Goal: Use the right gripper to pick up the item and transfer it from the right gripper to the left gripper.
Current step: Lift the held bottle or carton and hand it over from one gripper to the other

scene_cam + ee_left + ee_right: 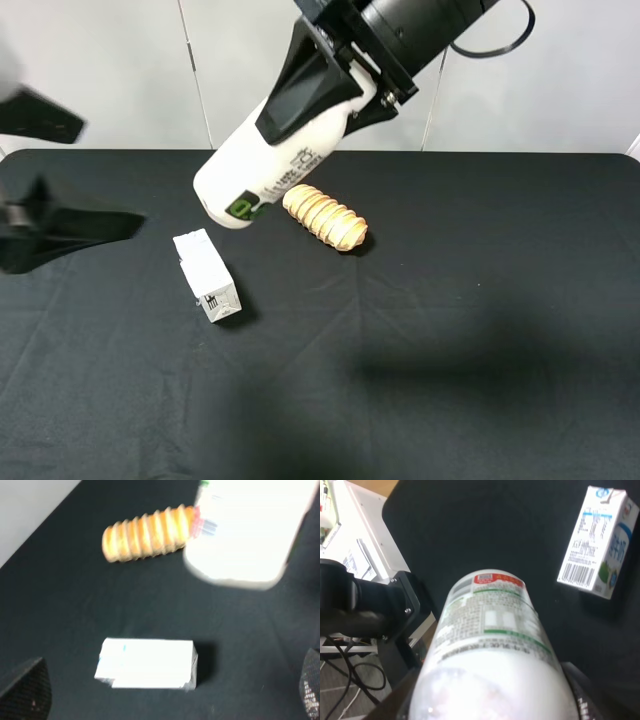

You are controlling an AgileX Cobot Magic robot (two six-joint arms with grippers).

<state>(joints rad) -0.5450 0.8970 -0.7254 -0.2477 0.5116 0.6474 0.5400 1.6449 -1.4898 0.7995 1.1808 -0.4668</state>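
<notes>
The white bottle needs to go from my right gripper to my left gripper. My left gripper will next grab the white bottle by its lower body (240,178) (245,540).
The item, a white bottle (250,175) with dark lettering and a green-black band, hangs tilted above the table's back middle. My right gripper (325,100) is shut on its upper part, with the base pointing down-left. The right wrist view looks along the bottle (490,645), a black finger (572,682) on either side. My left gripper (110,178) hovers blurred at the left edge, open and empty, a short way left of the bottle's base. In the left wrist view the two fingertips (25,690) stand wide apart, with the bottle (245,535) ahead.
A ridged golden bread roll (326,217) lies on the black tablecloth (450,330) just right of the bottle's base. A small white carton (206,275) lies in front of it, also seen as the carton (145,670) below my left gripper and the carton (597,545).
</notes>
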